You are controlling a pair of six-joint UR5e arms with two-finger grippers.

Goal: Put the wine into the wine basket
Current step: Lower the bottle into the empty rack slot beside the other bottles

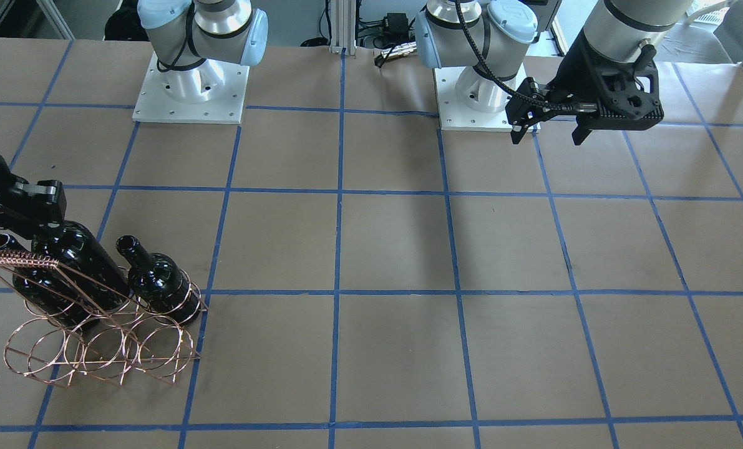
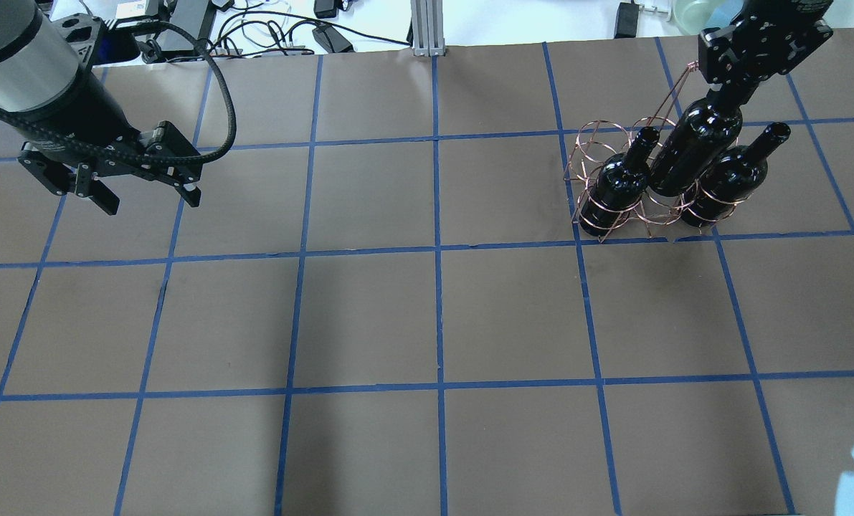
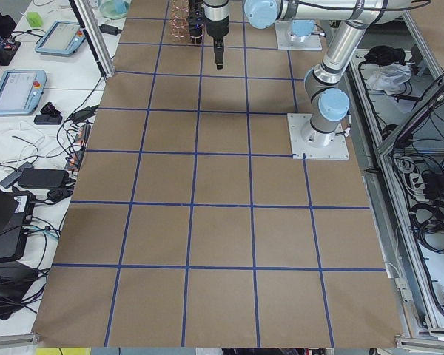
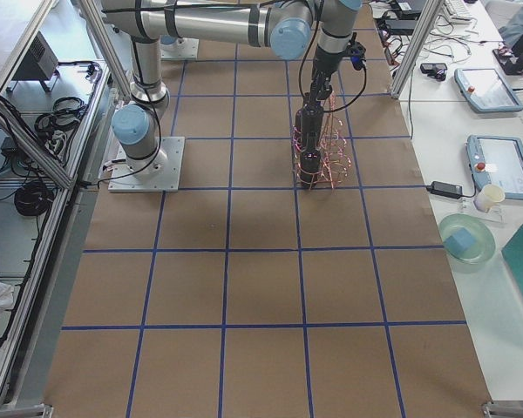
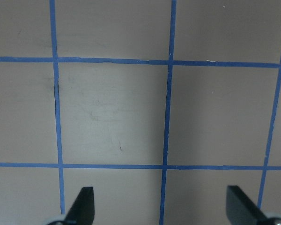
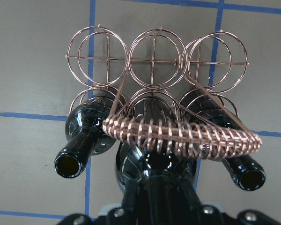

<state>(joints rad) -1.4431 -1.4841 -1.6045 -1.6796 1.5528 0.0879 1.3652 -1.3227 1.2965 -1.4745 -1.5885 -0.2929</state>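
The wine bottle's shoulder is above its neighbours, high over the basket's middle loops. The robot's right gripper needs to keep holding the bottle until it is lower.
The copper wire wine basket stands at the table's left side in the front view, and is also seen in the right wrist view. Two near-black bottles lie tilted in its outer loops. My right gripper is shut on the neck of a third wine bottle, which is tilted with its base at the middle loops under the woven handle. My left gripper is open and empty, hovering over the table's left side.
The table is brown paper with a blue tape grid. Both arm bases stand at the robot's edge. Cables and boxes lie beyond the far edge.
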